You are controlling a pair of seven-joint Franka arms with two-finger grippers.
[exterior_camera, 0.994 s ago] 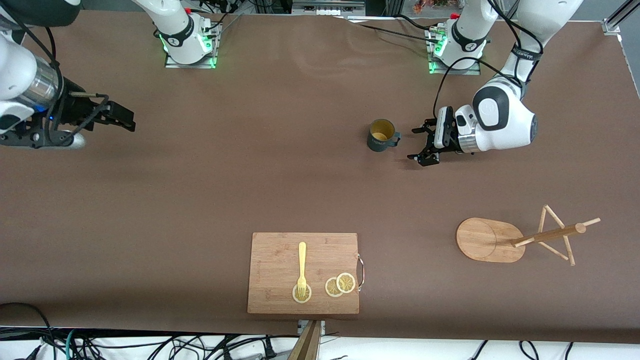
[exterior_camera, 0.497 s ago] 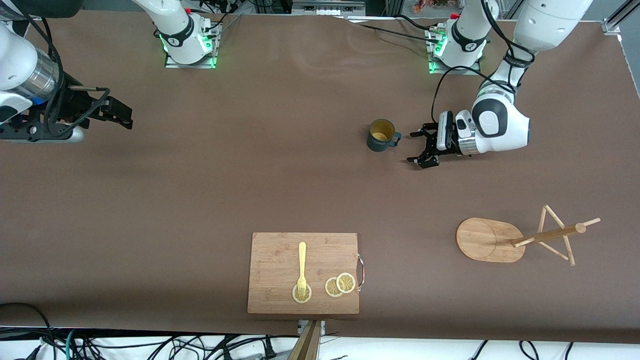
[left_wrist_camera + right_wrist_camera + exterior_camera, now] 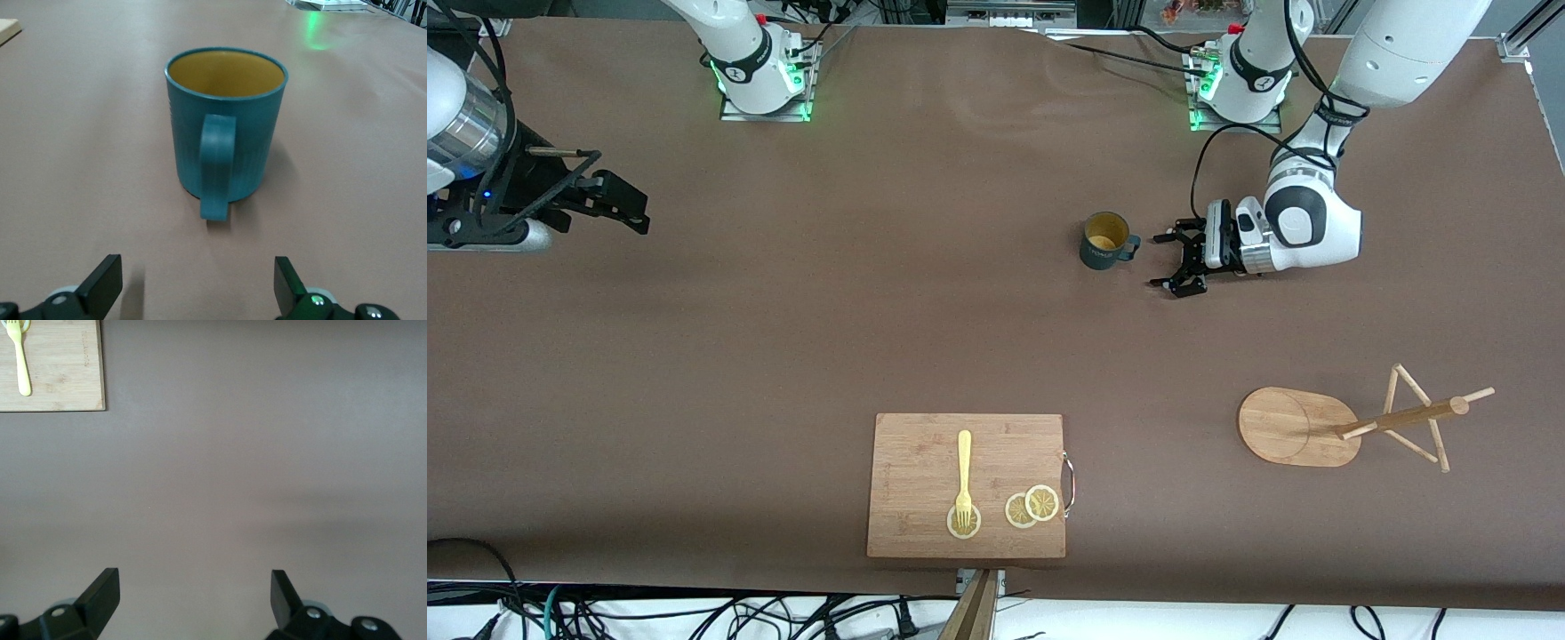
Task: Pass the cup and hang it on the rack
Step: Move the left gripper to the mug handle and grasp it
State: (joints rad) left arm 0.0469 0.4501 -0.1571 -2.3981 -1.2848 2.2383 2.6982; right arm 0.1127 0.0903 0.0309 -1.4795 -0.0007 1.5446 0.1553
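My left gripper will pick up the dark teal cup by its handle point(image 3: 1130, 247). This leaves the cup's opening free to slip onto the rack point(image 3: 1352, 425).
The dark teal cup point(image 3: 1105, 241) with a mustard-yellow inside stands upright on the brown table, its handle pointing toward the left arm's end. My left gripper point(image 3: 1167, 260) is open and empty, low over the table just beside the handle, not touching it. In the left wrist view the cup point(image 3: 225, 127) faces me handle-first between my open left gripper's point(image 3: 198, 287) fingers. The wooden rack point(image 3: 1352, 425) stands nearer the front camera, toward the left arm's end. My right gripper point(image 3: 624, 201) is open and empty over bare table at the right arm's end; it also shows in the right wrist view point(image 3: 195, 593).
A wooden cutting board point(image 3: 925, 462) with a metal handle lies near the table's front edge, holding a yellow fork point(image 3: 963, 476) and lemon slices point(image 3: 1032, 507). The board's corner point(image 3: 60, 380) shows in the right wrist view.
My left gripper has lowered and drawn slightly closer to the cup's handle. My right gripper has drifted a little toward the right arm's end of the table.
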